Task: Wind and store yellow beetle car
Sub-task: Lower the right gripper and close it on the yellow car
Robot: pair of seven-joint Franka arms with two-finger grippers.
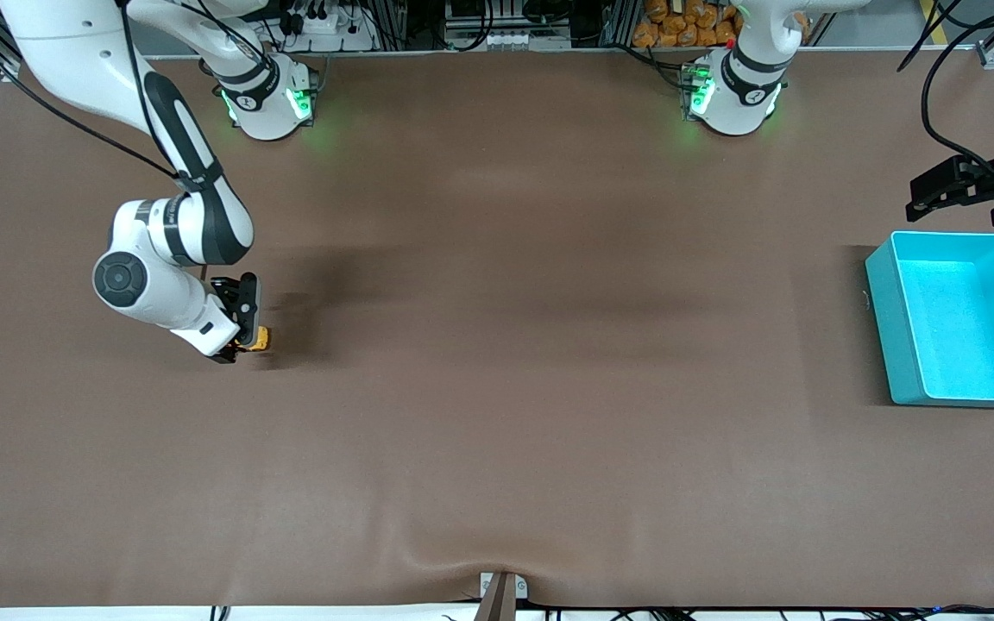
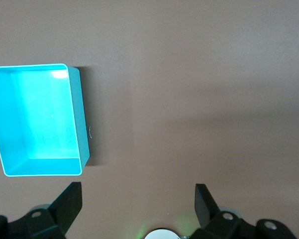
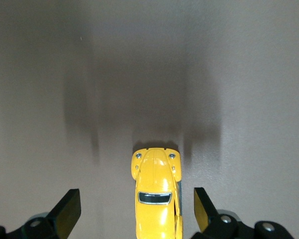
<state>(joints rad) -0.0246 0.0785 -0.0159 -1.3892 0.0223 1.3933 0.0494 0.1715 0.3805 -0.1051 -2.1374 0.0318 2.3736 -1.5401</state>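
My right gripper's fingers are above the yellow beetle car's sides, so closing now would miss it. My gripper should move about 3 cm toward the car's rear and lower about 2 cm first, then close on the car.
The yellow beetle car (image 1: 257, 339) sits on the brown table toward the right arm's end. In the right wrist view the car (image 3: 156, 195) lies between my right gripper's open fingers, nearer to one finger, with a gap on each side. My right gripper (image 1: 242, 332) is low over the car. The teal bin (image 1: 959, 317) stands empty at the left arm's end of the table. My left gripper (image 1: 950, 191) is open and empty, hanging above the table beside the bin (image 2: 39, 119).
The brown table cover (image 1: 497, 362) is bare between the car and the bin. A small clamp (image 1: 501, 591) sits at the table edge nearest the front camera. Both arm bases stand along the farthest edge.
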